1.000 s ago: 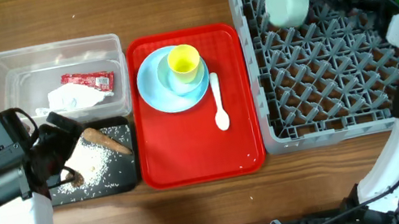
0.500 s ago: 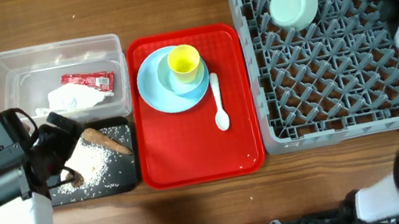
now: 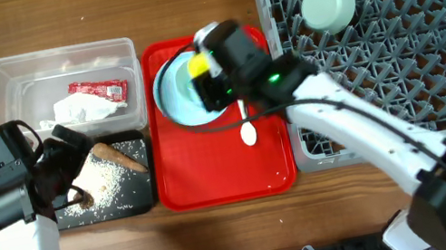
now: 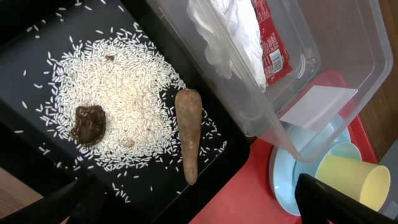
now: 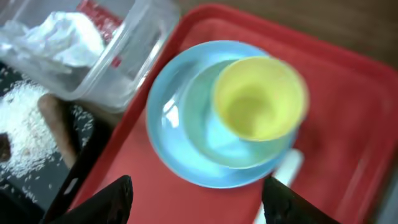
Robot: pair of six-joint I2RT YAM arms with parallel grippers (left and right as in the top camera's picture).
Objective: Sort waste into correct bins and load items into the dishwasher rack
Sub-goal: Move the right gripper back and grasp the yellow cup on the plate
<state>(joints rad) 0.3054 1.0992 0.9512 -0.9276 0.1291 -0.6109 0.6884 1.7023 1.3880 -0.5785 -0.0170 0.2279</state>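
Note:
I will grab the yellow cup (image 5: 258, 106) next with my right gripper, by the cup's rim on the nearest side, so the cup's base stays free to tip into the dishwasher rack.
My right gripper (image 3: 205, 87) hangs open over the yellow cup (image 5: 258, 106), which sits in the light blue bowl (image 5: 208, 134) on the blue plate (image 5: 165, 124). Nothing lies between its fingers (image 5: 102, 202). The pale green bowl (image 3: 328, 5) sits upside down in the grey dishwasher rack (image 3: 379, 70). The clear tub (image 3: 58, 53) holds a red sauce packet (image 3: 98, 92) and crumpled white paper (image 3: 87, 109). My left gripper (image 3: 79, 169) stands wide open and empty above the black tray (image 3: 140, 199), with its rice (image 4: 118, 93) and brown scraps (image 4: 89, 123).
The flat red tray (image 3: 211, 164) lies between the bins and the rack and carries a white spoon (image 3: 247, 128) beside the plate. A long brown scrap (image 4: 188, 134) lies at the edge of the rice. My right arm stretches across the rack's near left corner.
My right arm has swung from the far right of the rack over to the red tray, leaving the pale green bowl in the rack. The left arm has not moved.

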